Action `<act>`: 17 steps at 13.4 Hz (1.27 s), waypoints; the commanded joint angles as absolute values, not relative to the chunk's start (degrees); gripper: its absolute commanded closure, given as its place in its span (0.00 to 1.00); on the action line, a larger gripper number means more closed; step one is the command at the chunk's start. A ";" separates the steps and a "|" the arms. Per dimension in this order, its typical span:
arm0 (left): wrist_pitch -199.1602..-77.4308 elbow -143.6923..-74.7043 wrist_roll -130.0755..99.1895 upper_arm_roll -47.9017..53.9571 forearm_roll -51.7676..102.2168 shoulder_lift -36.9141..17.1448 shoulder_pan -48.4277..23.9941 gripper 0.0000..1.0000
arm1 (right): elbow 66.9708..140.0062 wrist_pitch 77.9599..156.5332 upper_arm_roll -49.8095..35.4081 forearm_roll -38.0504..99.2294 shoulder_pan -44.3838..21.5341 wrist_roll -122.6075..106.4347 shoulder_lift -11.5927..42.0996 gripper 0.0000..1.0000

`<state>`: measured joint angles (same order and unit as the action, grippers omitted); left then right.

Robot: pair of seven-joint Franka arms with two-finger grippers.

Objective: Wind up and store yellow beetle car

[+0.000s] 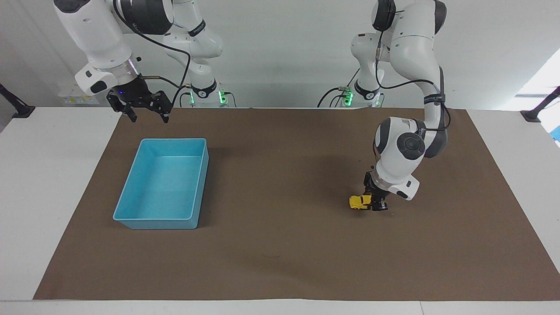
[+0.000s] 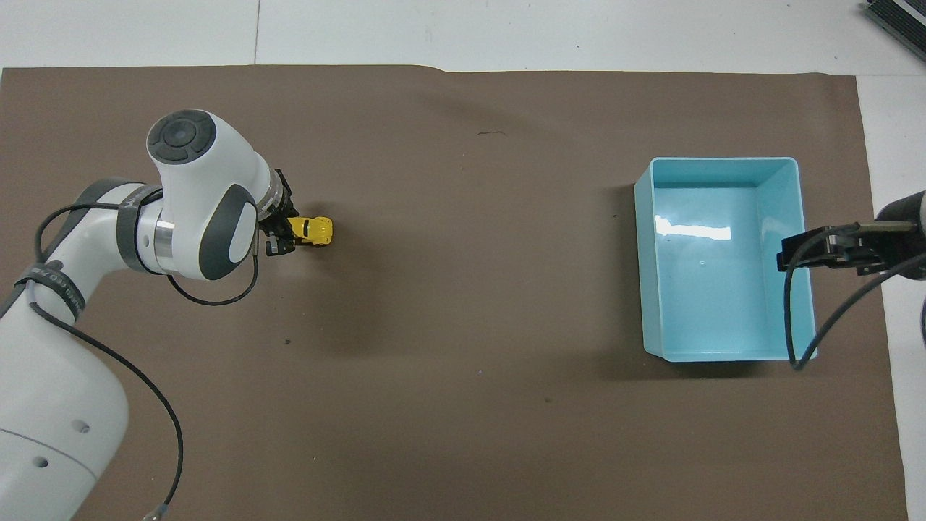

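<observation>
The yellow beetle car in my left gripper sits low on the brown mat in the overhead view. My left gripper should open now, as the car would roll away toward the blue bin.
The yellow beetle car [image 1: 359, 202] sits low on the brown mat [image 1: 280, 253] toward the left arm's end of the table, its wheels at the mat's surface. My left gripper [image 1: 375, 204] reaches down beside it and is shut on the car's rear end; the car [image 2: 314, 229] sticks out from the gripper [image 2: 281, 235] toward the table's middle. My right gripper [image 1: 146, 114] waits open and empty, raised by the light blue bin [image 1: 175, 140], and in the overhead view [image 2: 792, 255] it covers the bin's rim [image 2: 723, 161].
The empty light blue bin stands on the mat toward the right arm's end. The brown mat [image 2: 463, 405] covers most of the white table. The left arm's elbow and cable [image 2: 217, 300] hang over the mat near the car.
</observation>
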<state>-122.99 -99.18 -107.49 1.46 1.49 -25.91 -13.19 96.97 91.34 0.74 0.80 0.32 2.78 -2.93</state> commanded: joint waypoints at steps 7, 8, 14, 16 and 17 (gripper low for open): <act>-124.02 -98.97 -106.26 1.32 0.88 -22.42 -12.39 0.00 | 98.61 92.72 0.70 1.49 0.70 1.49 -4.22 0.00; -122.62 -98.09 -106.35 1.41 0.97 -21.80 -12.31 0.00 | 98.61 92.72 0.70 1.49 0.70 1.49 -4.22 0.00; -119.71 -96.59 -107.05 1.85 1.49 -18.28 -13.89 0.00 | 98.61 92.72 0.70 1.49 0.70 1.49 -4.22 0.00; -119.62 -95.72 -106.96 1.93 1.49 -17.76 -14.15 0.00 | 98.61 92.72 0.70 1.49 0.70 1.49 -4.22 0.00; -119.62 -95.28 -106.70 1.85 1.49 -17.49 -14.15 0.00 | 98.61 92.72 0.70 1.49 0.70 1.49 -4.22 0.00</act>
<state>-121.27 -96.28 -107.03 2.57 1.39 -18.41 -13.35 96.97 91.34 0.74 0.80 0.32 2.78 -2.93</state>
